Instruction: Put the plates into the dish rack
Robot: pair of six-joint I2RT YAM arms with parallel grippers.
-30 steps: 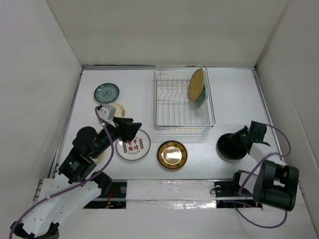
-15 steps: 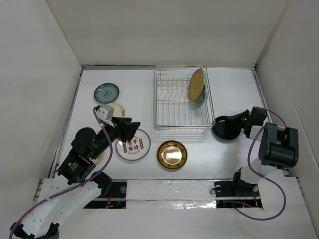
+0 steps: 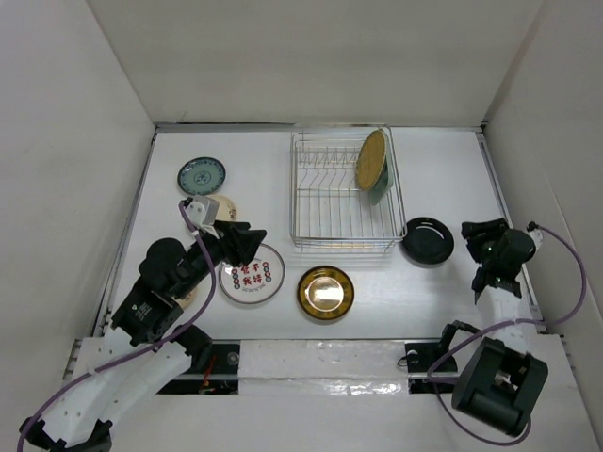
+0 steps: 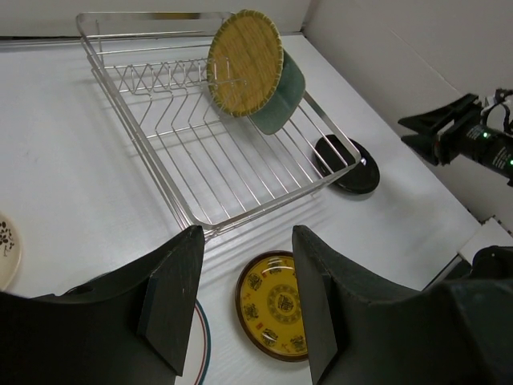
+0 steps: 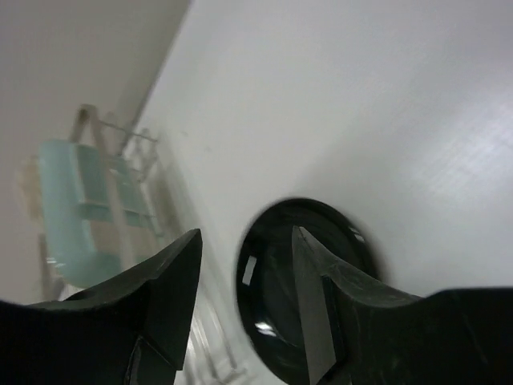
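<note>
The robot should pinch the black plate's rim (image 3: 451, 242) on the side away from the dish rack (image 3: 330, 202) with its right gripper, so the plate's opposite rim stays free to slot in upright.
The dish rack (image 3: 330, 202) stands at the back centre and holds the woven tan plate (image 3: 370, 158) and the pale green plate (image 3: 382, 188) upright at its right end. The black plate (image 3: 428, 240) lies on the table by the rack's front right corner. My right gripper (image 3: 474, 240) is open and empty just right of it; in the right wrist view (image 5: 247, 241) the black plate (image 5: 272, 281) lies ahead between the open jaws. My left gripper (image 3: 247, 243) is open and empty above the white red-character plate (image 3: 252, 275). The gold plate (image 3: 326, 292) lies in front of the rack.
The teal plate (image 3: 202, 175) and the cream plate (image 3: 226, 207) lie at the back left, the cream one partly under my left arm. White walls close in the table on three sides. In the left wrist view the rack (image 4: 224, 152) and the gold plate (image 4: 276, 313) lie ahead.
My right gripper carried the black plate from the front right up to the rack's front right corner, let it go and drew back to the right. The left arm has barely moved.
</note>
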